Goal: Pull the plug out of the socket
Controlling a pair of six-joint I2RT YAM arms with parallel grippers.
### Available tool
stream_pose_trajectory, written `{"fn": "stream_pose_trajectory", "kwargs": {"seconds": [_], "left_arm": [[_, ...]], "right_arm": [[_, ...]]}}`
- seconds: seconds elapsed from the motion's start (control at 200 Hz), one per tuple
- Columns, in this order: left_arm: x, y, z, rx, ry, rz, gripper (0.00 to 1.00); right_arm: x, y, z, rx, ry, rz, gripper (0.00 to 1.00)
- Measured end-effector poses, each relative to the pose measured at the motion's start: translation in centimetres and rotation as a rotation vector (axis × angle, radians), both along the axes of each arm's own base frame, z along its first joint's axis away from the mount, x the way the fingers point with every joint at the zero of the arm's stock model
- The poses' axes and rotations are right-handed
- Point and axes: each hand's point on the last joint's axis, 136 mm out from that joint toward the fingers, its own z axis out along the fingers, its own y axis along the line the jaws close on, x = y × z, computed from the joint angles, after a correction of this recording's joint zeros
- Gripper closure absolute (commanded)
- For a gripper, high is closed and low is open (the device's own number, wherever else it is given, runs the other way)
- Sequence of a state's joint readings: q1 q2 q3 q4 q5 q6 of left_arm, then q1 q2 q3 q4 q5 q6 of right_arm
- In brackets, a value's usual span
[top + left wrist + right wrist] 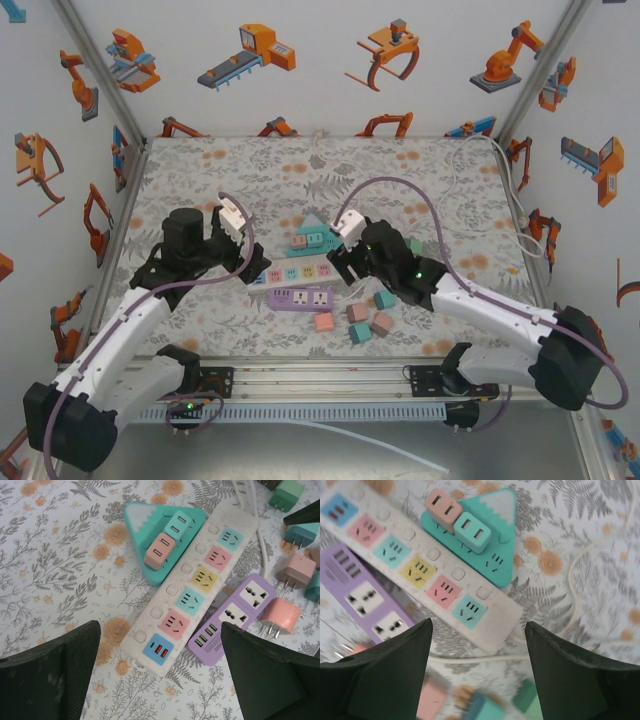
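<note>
My right gripper grabs the teal plug across its two opposite sides clear of the pink plug (160,551) next, to pull it off the socket.
A teal triangular socket (322,240) lies mid-table with two plugs in it. From the left wrist these are a teal plug (176,526) and a pink plug (160,551) on the socket (137,520). The right wrist view has the pink plug (443,509) and the teal plug (472,531) side by side on the socket (499,562). My left gripper (250,262) (160,642) hangs open over the near end of the white strip, left of the socket. On the socket's right, my right gripper (345,265) (478,630) is open above the strip's other end. Neither holds anything.
A long white power strip (300,271) (192,587) (420,565) lies just in front of the socket, and a purple strip (300,298) (235,615) (360,590) lies in front of that. Several loose plugs (357,312) sit near the front right. A white cable (470,190) loops at the back right.
</note>
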State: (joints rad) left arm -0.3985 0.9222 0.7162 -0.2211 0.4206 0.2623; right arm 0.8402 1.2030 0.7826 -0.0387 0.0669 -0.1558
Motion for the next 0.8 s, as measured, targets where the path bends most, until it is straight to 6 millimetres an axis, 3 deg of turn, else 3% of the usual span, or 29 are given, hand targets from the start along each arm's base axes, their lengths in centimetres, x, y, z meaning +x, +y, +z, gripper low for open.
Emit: {"fn": "stream_pose_trajectory", "kwargs": {"seconds": [0.165,0.376,0.596,0.801], "left_arm": [[0.6,0.4,-0.3,0.022,0.001,0.033,0.03],[0.8,0.7,-0.3,0.034,-0.007,0.047,0.03],[1.2,1.2,-0.3,0.048,-0.021,0.061,0.03],[1.3,1.5,-0.1,0.05,-0.031,0.068,0.03]], "right_arm": [[2.1,1.8,-1.1,-0.14,-0.087,0.272,0.29],[4.2,5.0,-1.9,-0.186,-0.178,0.539,0.29],[6.8,8.6,-4.0,-0.161,-0.203,0.706,0.31],[7.2,9.1,-5.5,-0.136,-0.181,0.782,0.36]]}}
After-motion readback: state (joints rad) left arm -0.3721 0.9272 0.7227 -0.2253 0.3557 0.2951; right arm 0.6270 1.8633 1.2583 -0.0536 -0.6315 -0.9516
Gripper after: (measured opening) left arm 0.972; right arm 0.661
